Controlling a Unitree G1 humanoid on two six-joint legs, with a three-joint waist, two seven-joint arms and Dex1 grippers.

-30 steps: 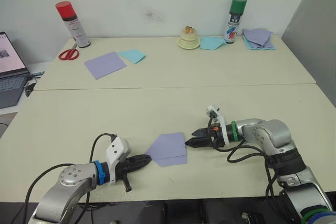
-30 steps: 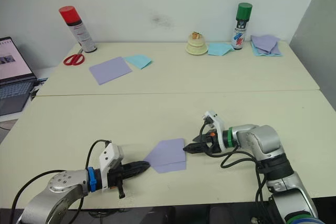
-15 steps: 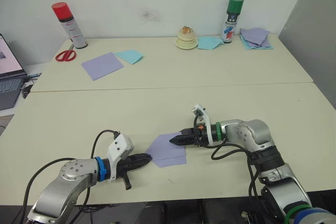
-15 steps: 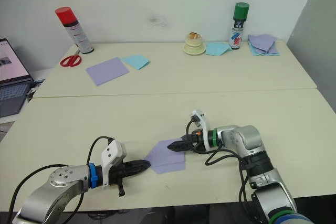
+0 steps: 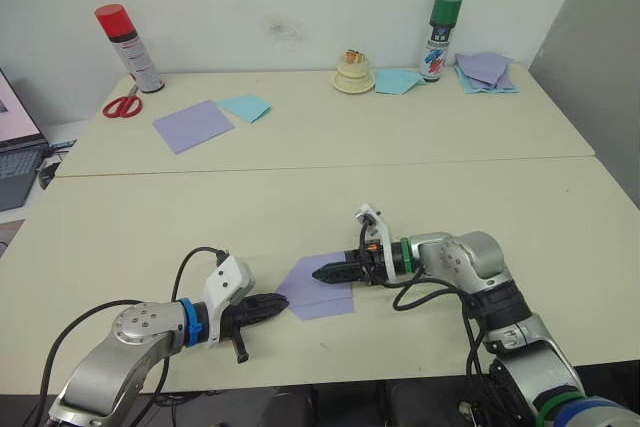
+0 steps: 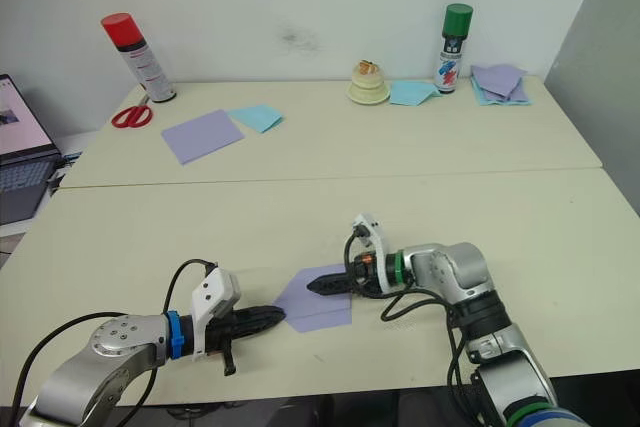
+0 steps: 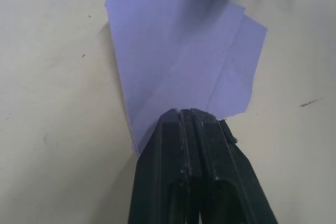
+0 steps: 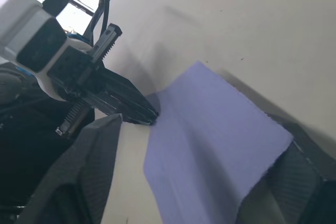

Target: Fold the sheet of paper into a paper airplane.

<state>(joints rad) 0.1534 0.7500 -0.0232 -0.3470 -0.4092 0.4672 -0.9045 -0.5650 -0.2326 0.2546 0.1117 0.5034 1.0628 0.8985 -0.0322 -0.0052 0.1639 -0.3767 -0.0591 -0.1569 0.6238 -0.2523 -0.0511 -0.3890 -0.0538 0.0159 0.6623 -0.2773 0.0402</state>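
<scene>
The sheet rises at its outer edge and its pointed end [image 5: 286, 297] lies flat. My right gripper is to grab the sheet by that raised edge [image 5: 337, 268] next.
The sheet of paper [image 5: 322, 288] is lavender and lies near the table's front edge, folded to a point on its left side. My left gripper [image 5: 284, 301] is shut, and its fingertips [image 7: 184, 116] rest on that pointed end. My right gripper [image 5: 318, 273] reaches in from the right, low over the middle of the sheet. It is open: its fingers [image 8: 89, 177] stand wide apart with the sheet [image 8: 210, 145] between them, slightly raised there. The paper airplane being folded is this lavender sheet.
At the back left lie a smooth lavender sheet [image 5: 192, 125], a light blue sheet [image 5: 248, 106], red scissors [image 5: 120, 105] and a red-capped can [image 5: 122, 45]. At the back right stand a cream ornament [image 5: 352, 72], a green-capped can [image 5: 438, 35] and a paper pile [image 5: 485, 72].
My right gripper has moved left, from the sheet's right edge to over its middle. The left gripper has stayed on the pointed end.
</scene>
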